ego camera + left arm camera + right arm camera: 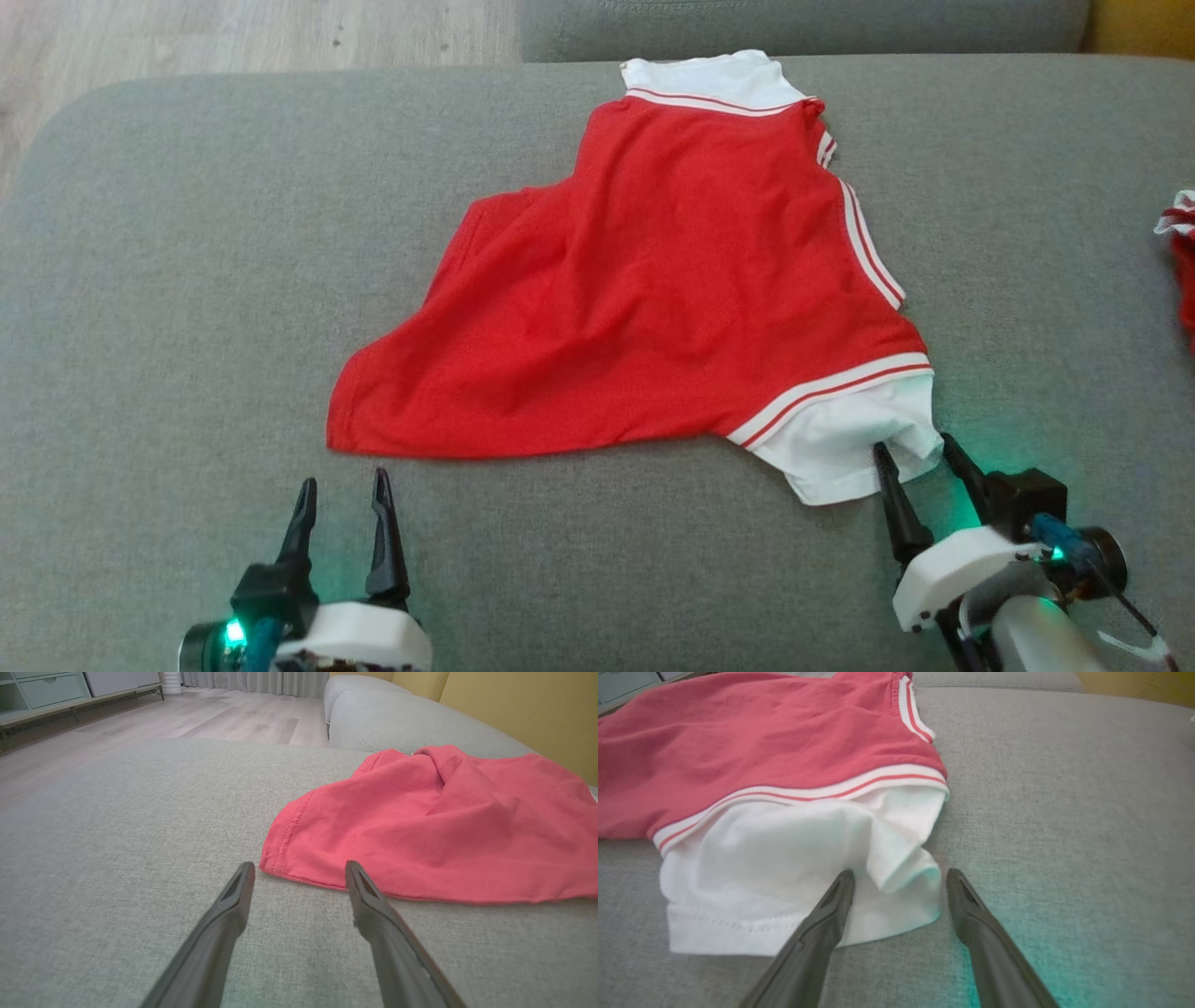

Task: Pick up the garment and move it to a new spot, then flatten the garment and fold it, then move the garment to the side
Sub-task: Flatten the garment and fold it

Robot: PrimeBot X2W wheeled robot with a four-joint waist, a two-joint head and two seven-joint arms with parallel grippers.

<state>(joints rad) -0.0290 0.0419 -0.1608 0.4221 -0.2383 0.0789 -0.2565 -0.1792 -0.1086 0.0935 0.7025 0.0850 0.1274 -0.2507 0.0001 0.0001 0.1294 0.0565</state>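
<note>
Next, my right gripper grabs the white sleeve of the red garment (653,299) by the corner of the cuff (920,450) to fold the garment.
A red garment (653,299) with white striped trim and white sleeves lies spread on the grey couch cushion (187,280). My left gripper (342,485) stands open just short of the garment's near left hem corner (280,863). At the near right, the right gripper (918,450) is open, its fingers on either side of the white sleeve's corner (896,882). The sleeve (840,448) lies rumpled on the cushion. The right wrist view shows the red body (738,742) beyond the sleeve.
Another red and white cloth (1181,261) pokes in at the cushion's right edge. A second grey cushion (794,23) lies beyond, with wooden floor (187,37) at the far left. The left wrist view shows a yellow backrest (514,704) and a low cabinet (46,690).
</note>
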